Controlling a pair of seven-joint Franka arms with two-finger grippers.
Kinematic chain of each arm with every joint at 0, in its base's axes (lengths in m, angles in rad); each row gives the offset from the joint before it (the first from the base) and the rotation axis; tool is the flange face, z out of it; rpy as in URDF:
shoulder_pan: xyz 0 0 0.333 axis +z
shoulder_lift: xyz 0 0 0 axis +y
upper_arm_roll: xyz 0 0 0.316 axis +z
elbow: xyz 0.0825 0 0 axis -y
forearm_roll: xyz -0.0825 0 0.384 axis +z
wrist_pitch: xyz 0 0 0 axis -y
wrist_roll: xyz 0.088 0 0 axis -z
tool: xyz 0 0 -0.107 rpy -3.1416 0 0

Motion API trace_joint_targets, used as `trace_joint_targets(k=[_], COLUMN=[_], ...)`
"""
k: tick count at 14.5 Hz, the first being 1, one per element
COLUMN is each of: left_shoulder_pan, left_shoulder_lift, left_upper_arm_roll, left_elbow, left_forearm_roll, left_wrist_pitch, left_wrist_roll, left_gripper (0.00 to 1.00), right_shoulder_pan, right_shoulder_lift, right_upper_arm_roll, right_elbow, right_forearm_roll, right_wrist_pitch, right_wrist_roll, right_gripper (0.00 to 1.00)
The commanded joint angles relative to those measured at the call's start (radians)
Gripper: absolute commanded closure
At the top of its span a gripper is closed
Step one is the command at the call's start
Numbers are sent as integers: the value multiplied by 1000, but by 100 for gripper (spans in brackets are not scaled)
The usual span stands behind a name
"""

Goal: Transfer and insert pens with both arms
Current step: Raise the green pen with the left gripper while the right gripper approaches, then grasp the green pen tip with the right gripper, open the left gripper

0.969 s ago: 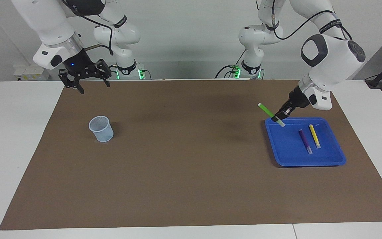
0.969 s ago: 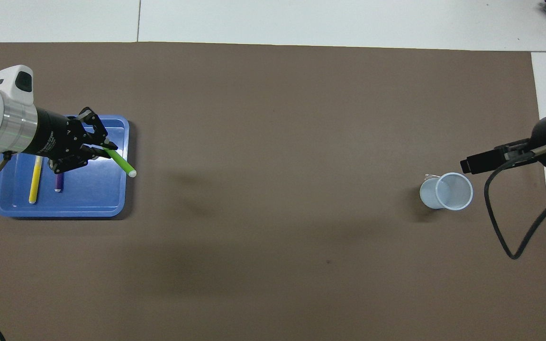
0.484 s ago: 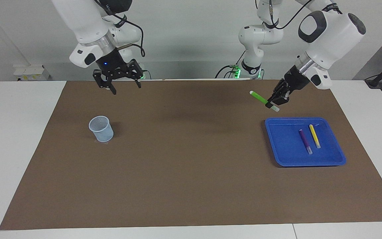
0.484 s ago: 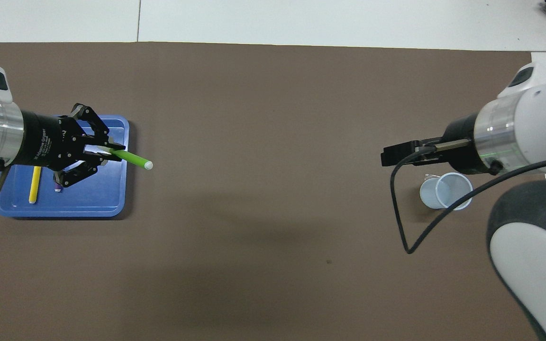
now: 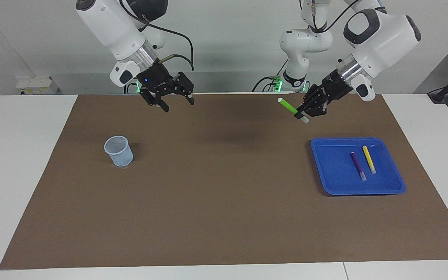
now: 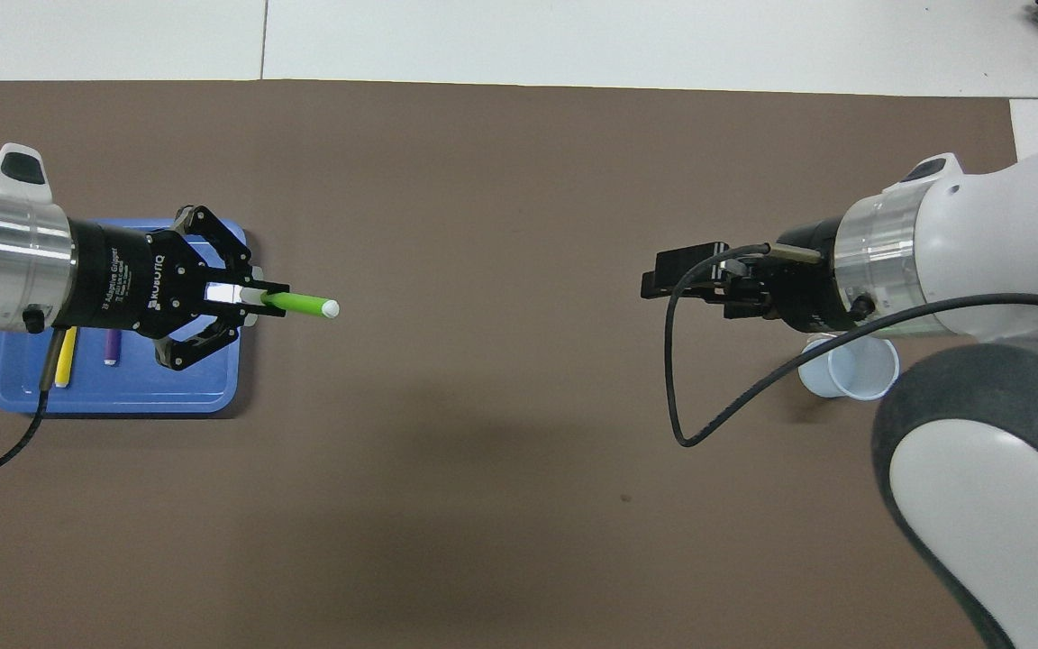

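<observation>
The right gripper should next grab the green pen by its loose end (image 6: 310,305), which sticks out past the left gripper's fingers, because those fingers cover the pen's end with the cap.
My left gripper (image 5: 303,113) is shut on the green pen (image 5: 288,105) near its pale cap end. It holds the pen in the air over the brown mat, just off the blue tray (image 5: 333,171), with the pen's free end pointing toward the right arm's end of the table. The pen also shows in the overhead view (image 6: 298,304). The purple pen (image 5: 357,165) and the yellow pen (image 5: 368,159) lie side by side in the tray. My right gripper (image 5: 179,105) is open and empty, raised over the mat and facing the left gripper across a wide gap.
A pale blue mesh cup (image 5: 118,151) stands upright on the mat toward the right arm's end, partly covered by the right arm in the overhead view (image 6: 852,371). The brown mat (image 5: 224,202) covers most of the white table.
My left gripper lifted the green pen off the tray and carried it toward the table's middle. My right gripper swung from over the mat's corner toward the middle, past the cup.
</observation>
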Motion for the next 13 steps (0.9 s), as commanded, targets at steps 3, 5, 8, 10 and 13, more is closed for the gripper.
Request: trace_joint_targets(k=[3, 5, 8, 10, 13], left_shoulder_pan=[-15, -46, -63, -75, -77], left_shoulder_lift=[-77, -86, -98, -103, -103], left_upper_arm_roll=[12, 12, 12, 12, 12], left_elbow=[-109, -133, -155, -161, -161], left_forearm_roll=[-80, -96, -126, -131, -131], left_wrist_pitch=[35, 68, 87, 87, 87], left_wrist_roll=[-114, -160, -190, -191, -214], left_gripper=[100, 100, 100, 100, 100], right_shoulder_pan=[136, 200, 236, 291, 375], right_shoulder_lift=[-12, -12, 1, 35, 92], right_upper_arm_roll=[2, 2, 2, 5, 8], right_elbow=[-29, -30, -30, -21, -17], right_forearm_roll=[48, 51, 52, 52, 52], right_wrist_pitch=[170, 233, 324, 379, 512], right_wrist_roll=[369, 474, 548, 539, 553], right_gripper=[0, 0, 0, 0, 0])
